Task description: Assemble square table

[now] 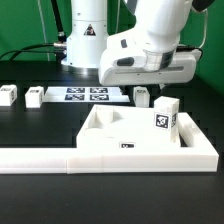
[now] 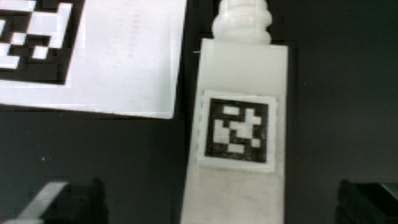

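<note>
My gripper reaches the second leg next and picks it up by its plain end (image 2: 233, 196), so its screw end stays free to go into the tabletop.
The square white tabletop (image 1: 138, 132) lies in the corner of the L-shaped wall, its tagged edge facing front. One tagged leg (image 1: 164, 116) stands upright at its front right corner. Two more legs (image 1: 8, 96) (image 1: 35, 97) lie on the black table at the exterior view's left. A fourth leg (image 1: 142, 97) lies behind the tabletop, right under the robot's hand. In the wrist view this leg (image 2: 240, 120) runs lengthwise, tag up, its screw end pointing away. My gripper (image 2: 214, 205) is open, a dark fingertip on each side of the leg with a gap to it.
The marker board (image 1: 85, 95) lies on the table beside the leg under my hand and shows in the wrist view (image 2: 89, 55). The long low L-shaped wall (image 1: 50, 158) runs along the front and up the exterior view's right.
</note>
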`<state>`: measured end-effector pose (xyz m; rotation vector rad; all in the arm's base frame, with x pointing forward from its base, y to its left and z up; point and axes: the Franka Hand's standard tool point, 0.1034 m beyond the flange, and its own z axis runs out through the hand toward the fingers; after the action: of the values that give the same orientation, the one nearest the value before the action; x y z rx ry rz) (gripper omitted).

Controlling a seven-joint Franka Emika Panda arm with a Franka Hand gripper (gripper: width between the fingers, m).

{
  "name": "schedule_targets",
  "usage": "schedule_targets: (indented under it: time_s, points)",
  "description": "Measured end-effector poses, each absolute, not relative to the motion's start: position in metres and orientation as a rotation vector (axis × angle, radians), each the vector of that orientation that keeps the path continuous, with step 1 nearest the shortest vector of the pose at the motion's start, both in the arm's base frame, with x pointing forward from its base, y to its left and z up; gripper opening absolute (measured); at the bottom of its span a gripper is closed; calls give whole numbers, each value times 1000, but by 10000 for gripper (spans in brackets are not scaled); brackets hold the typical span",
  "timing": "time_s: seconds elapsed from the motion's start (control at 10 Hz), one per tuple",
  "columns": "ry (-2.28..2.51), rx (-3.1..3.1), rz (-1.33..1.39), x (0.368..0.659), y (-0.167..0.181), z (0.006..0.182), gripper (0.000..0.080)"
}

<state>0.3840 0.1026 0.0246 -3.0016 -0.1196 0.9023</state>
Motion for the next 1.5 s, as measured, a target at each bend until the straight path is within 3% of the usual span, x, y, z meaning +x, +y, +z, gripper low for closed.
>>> schedule_targets:
  time_s: [0.4, 0.6, 0.9, 1.5]
  points:
    - [-114, -2993, 937, 380, 103, 25, 649]
    - [-101, -2937, 1098, 373, 101, 28, 649]
    - [-78, -2849, 1338, 369, 99, 20, 649]
    - [-42, -2886, 1301, 366, 103, 8, 637]
